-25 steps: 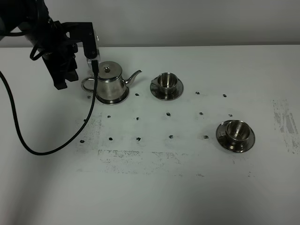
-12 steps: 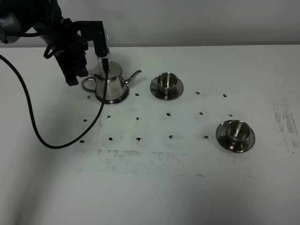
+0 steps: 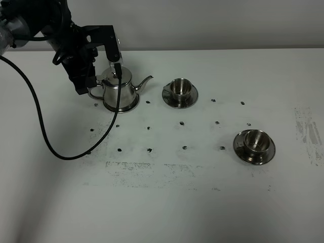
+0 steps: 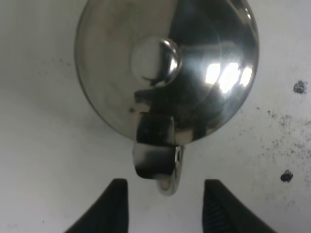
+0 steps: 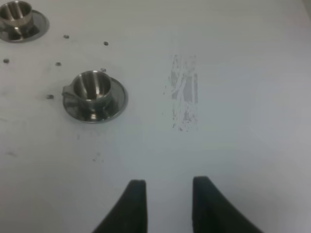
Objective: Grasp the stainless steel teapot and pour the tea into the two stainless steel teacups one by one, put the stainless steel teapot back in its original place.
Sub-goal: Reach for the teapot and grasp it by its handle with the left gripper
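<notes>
Both fingers are above the loop handle [image 4: 165, 167], so it is too early to close on it. My left gripper should first move down about 4 cm toward the teapot [image 4: 114, 63].
The stainless steel teapot [image 3: 120, 88] stands on its ringed saucer [image 3: 125, 108] at the back left, spout pointing right. My left gripper [image 3: 92, 85] is open at the pot's loop handle [image 3: 94, 93]. In the left wrist view the handle [image 4: 165, 167] sticks out from the pot [image 4: 165, 63] toward the gap between the two fingers, and the gripper [image 4: 165, 208] does not touch it. One teacup [image 3: 179, 87] sits on a saucer right of the pot. The other teacup [image 3: 256, 140] sits at the front right. My right gripper [image 5: 163, 201] is slightly open and empty above the table, well away from that cup [image 5: 92, 90].
A black cable [image 3: 45, 136] loops from the left arm over the table's left part. Small dark marks [image 3: 183, 123] dot the white tabletop. A scuffed patch [image 5: 184, 94] lies right of the near cup. The far cup [image 5: 15, 14] shows in a corner of the right wrist view.
My left arm has moved right and closer to the teapot, bringing the open gripper up to the handle. The teapot and cups have not moved.
</notes>
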You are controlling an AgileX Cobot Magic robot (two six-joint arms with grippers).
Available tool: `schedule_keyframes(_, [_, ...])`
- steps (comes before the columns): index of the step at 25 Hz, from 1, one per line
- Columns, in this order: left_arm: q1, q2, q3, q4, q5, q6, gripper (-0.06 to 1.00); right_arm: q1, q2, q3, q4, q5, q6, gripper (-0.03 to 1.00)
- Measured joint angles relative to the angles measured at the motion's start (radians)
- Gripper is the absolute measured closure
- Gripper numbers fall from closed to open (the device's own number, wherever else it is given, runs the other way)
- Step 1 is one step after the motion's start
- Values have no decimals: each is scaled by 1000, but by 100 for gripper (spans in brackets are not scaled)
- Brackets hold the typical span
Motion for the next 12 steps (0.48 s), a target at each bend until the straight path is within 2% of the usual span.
schedule_keyframes(5, [-2,0,0,2,-8,-8,49,0,0,0,0,0,0,74])
schedule_keyframes(12, [-9,0,0,3,-35,-23,48,0,0,0,0,0,0,74])
